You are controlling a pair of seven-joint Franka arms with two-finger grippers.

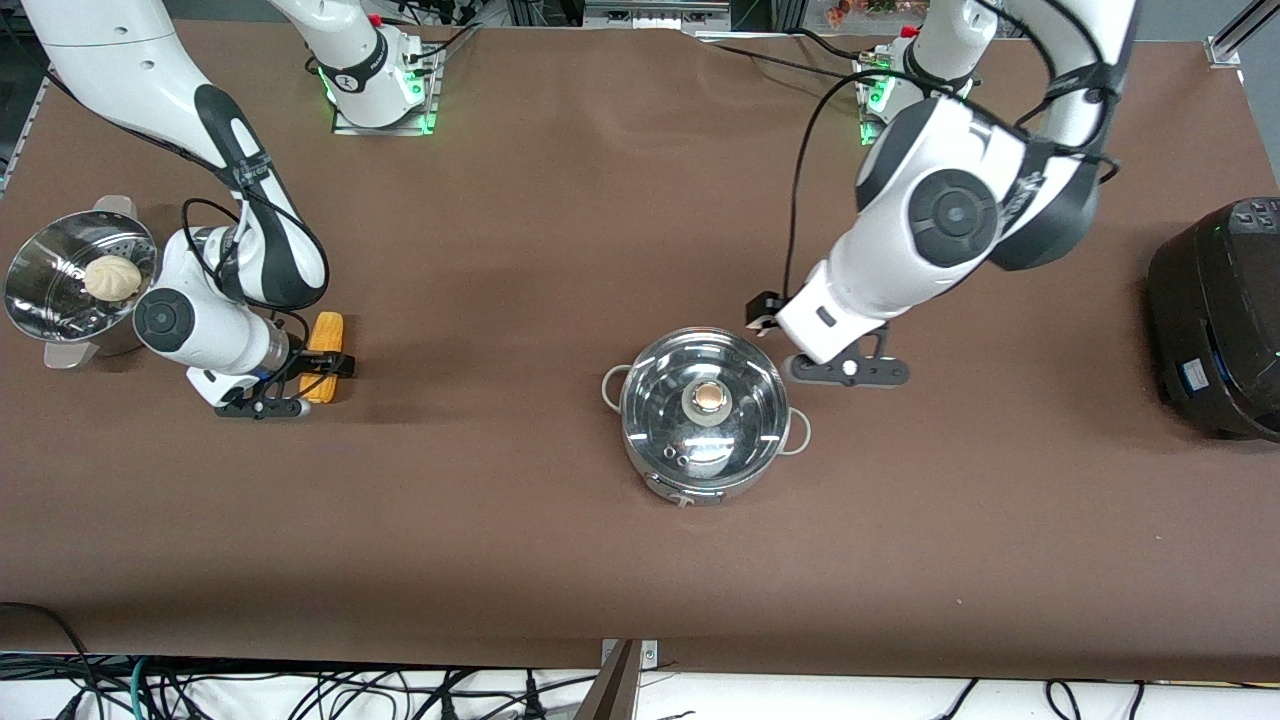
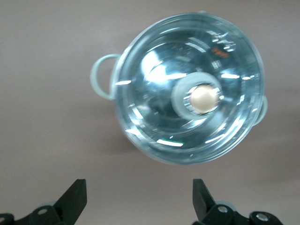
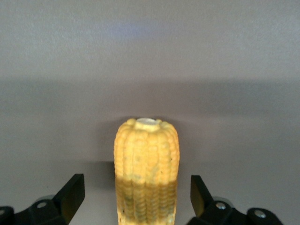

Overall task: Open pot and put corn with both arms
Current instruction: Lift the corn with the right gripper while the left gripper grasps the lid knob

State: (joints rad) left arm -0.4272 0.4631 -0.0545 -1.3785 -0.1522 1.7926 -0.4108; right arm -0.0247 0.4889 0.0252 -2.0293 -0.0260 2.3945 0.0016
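Note:
Next, the right gripper grabs the corn by its middle (image 1: 321,356), to put the corn into the pot (image 1: 660,455).
The steel pot (image 1: 660,455) stands mid-table with its glass lid (image 1: 745,420) on and the tan knob (image 1: 707,398) up. My left gripper (image 1: 780,330) hovers open beside the pot's rim, toward the left arm's end. In the left wrist view its fingers (image 2: 75,199) are spread wide, with the pot (image 2: 187,89) apart from them and only bare table between. The corn (image 1: 326,328) lies on the table toward the right arm's end. My right gripper (image 1: 326,365) is open and low, one finger on either side of the corn (image 3: 146,154) without touching it.
A steel steamer pot (image 1: 45,300) holding a white bun (image 1: 112,277) stands beside the right arm, at that end of the table. A big black cooker (image 1: 1220,310) sits at the left arm's end. Brown table (image 1: 500,520) stretches between the corn and the pot.

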